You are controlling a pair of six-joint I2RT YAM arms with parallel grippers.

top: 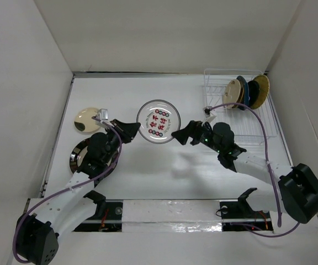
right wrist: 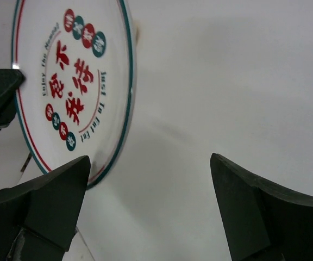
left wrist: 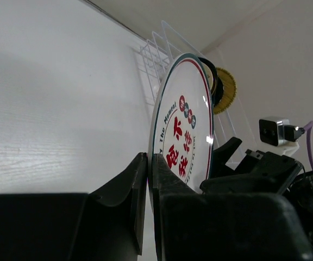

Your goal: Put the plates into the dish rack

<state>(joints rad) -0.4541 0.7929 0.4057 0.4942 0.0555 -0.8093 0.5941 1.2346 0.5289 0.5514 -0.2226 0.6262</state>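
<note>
The right gripper next reaches the white plate and grabs its rim opposite my left gripper, and the plate's surface stays free for the rack (top: pixel 254 126).
A white plate with red and green marks (top: pixel 158 122) is held off the table at mid-field, and my left gripper (top: pixel 138 128) is shut on its left rim. The left wrist view shows that plate (left wrist: pixel 186 130) edge-on, its rim pinched in my left gripper (left wrist: pixel 150 169). My right gripper (top: pixel 178 134) stands open just right of the plate, holding nothing. In the right wrist view the plate (right wrist: pixel 72 81) is at the upper left, and my right gripper (right wrist: pixel 151 179) gapes wide beside its lower rim. The dish rack (top: pixel 254 126) sits at the far right with several plates (top: pixel 246 91) standing in it.
A cream plate (top: pixel 86 118) lies at the far left. A glossy dark plate (top: pixel 77 157) lies nearer, partly under my left arm. White walls close in the table on the left, back and right. The rack (left wrist: pixel 159 57) stands behind the held plate in the left wrist view.
</note>
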